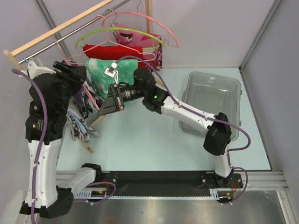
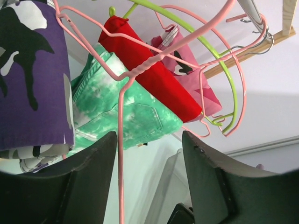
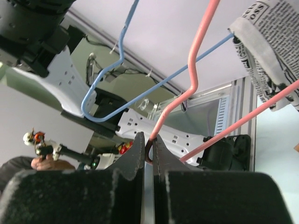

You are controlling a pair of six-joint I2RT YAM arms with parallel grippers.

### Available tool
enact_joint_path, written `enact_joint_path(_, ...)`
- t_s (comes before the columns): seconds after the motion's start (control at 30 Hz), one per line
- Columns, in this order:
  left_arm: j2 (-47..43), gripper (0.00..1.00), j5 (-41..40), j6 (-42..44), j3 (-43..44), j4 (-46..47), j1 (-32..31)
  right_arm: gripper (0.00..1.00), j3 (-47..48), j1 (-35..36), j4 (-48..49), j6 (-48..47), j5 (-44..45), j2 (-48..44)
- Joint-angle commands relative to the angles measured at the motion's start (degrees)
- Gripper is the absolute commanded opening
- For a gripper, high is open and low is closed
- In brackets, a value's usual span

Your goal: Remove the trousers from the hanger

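The fingers of my left gripper stop short of the wire, so closing now would miss. The gripper should first move about 2 cm down and about 2 cm outward toward the thin pink wire point(image 2: 120, 138), before it closes on the wire.
The trousers point(image 2: 28, 79), in purple, white and black camouflage print, hang at the left edge of the left wrist view. In the top view my left arm mostly hides them. A thin pink wire of the hanger point(image 2: 120, 154) runs straight down just beyond the fingertips of my left gripper point(image 2: 149, 137), nearer the left finger and not pinched. That gripper point(image 1: 86, 91) is open. My right gripper point(image 3: 149, 142) is shut on a bend of the pink hanger point(image 3: 194, 70), and in the top view it point(image 1: 102, 109) reaches in from the right, below the hanging clothes.
A green-and-white garment point(image 1: 105, 74), a red one point(image 1: 117, 49) and a lime-green hanger point(image 1: 131, 31) hang from the rail point(image 1: 70, 35). A newsprint garment point(image 3: 275, 46) and a blue hanger point(image 3: 117, 60) hang near my right gripper. A clear plastic bin point(image 1: 233, 86) stands at the right.
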Motion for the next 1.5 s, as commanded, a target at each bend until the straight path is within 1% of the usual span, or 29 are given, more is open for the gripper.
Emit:
enact_joint_path(0.0, 0.22, 0.64, -0.72, -6.09, -0.05, 0.51, -0.23, 0.0, 5.31, 0.02, 5.87, -3.33, -8.19, 0.54)
enact_joint_path(0.2, -0.22, 0.63, -3.35, -8.91, -2.42, 1.83, 0.47, 0.0, 4.35, -0.42, 7.9, -1.48, -9.95, 0.46)
enact_joint_path(0.3, -0.13, 0.63, -3.53, -9.88, -3.74, 3.15, 1.43, 0.0, 3.38, -0.68, 10.53, 0.63, -10.83, -0.25)
enact_joint_path(0.37, 0.04, 0.6, -3.27, -11.37, -5.4, 4.11, 2.05, 0.0, 3.03, -0.77, 11.85, 1.86, -11.62, -0.69)
enact_joint_path(0.4, -0.13, 0.57, -2.75, -11.55, -6.28, 5.25, 2.75, 0.0, 2.94, -0.6, 12.03, 1.95, -11.88, -0.69)
enact_joint_path(0.47, -0.74, 0.45, -1.34, -12.08, -8.65, 8.76, 3.2, 0.0, 3.03, -0.77, 12.2, 2.04, -12.23, -0.69)
enact_joint_path(0.5, -1.18, 0.39, -0.73, -11.91, -9.54, 10.25, 3.63, 0.0, 3.03, -0.77, 12.12, 2.04, -12.41, -0.6)
enact_joint_path(0.53, -1.62, 0.3, -0.11, -11.64, -10.42, 12.97, 3.72, 0.0, 3.11, -0.94, 12.03, 1.95, -12.41, -0.51)
enact_joint_path(0.6, -3.55, 0.23, -0.02, -10.59, -12.44, 15.35, 3.73, 0.0, 3.2, -1.12, 11.33, 1.86, -12.32, -0.16)
enact_joint_path(0.63, -4.34, 0.16, -0.45, -9.98, -13.05, 17.45, 3.73, 0.0, 3.38, -1.38, 10.8, 1.6, -12.06, 0.01)
enact_joint_path(0.7, -6.19, 0.09, -0.89, -7.78, -14.03, 18.87, 3.81, 0.0, 3.55, -2.35, 9.75, 1.25, -11.18, 0.71)
enact_joint_path(0.73, -6.63, 0.03, -0.98, -7.08, -14.11, 19.75, 3.73, 0.0, 3.9, -2.61, 8.44, 0.46, -10.75, 1.07)
enact_joint_path(0.83, -7.51, 0.01, 0.85, -3.91, -14.12, 22.04, 3.73, 0.0, 7.58, -3.67, 0.98, -3.84, -7.68, 3.61)
enact_joint_path(1.0, -7.08, 0.0, 5.25, -0.84, -13.68, 22.75, 3.81, 0.0, 16.62, -3.76, -11.93, -10.96, -2.31, 7.65)
enact_joint_path(1.1, -6.55, 0.0, 8.23, 1.36, -13.24, 24.32, 3.73, 0.0, 20.33, -3.41, -17.48, -14.56, 0.41, 9.94)
enact_joint_path(1.27, -6.28, 0.0, 12.98, 3.56, -13.41, 27.23, 3.81, 0.0, 22.53, -2.7, -22.24, -19.49, 7.18, 10.91)
enact_joint_path(1.47, -7.51, 0.0, 13.43, 5.14, -13.68, 28.55, 3.64, 0.0, 27.19, -3.49, -25.41, -21.6, 11.76, 13.45)
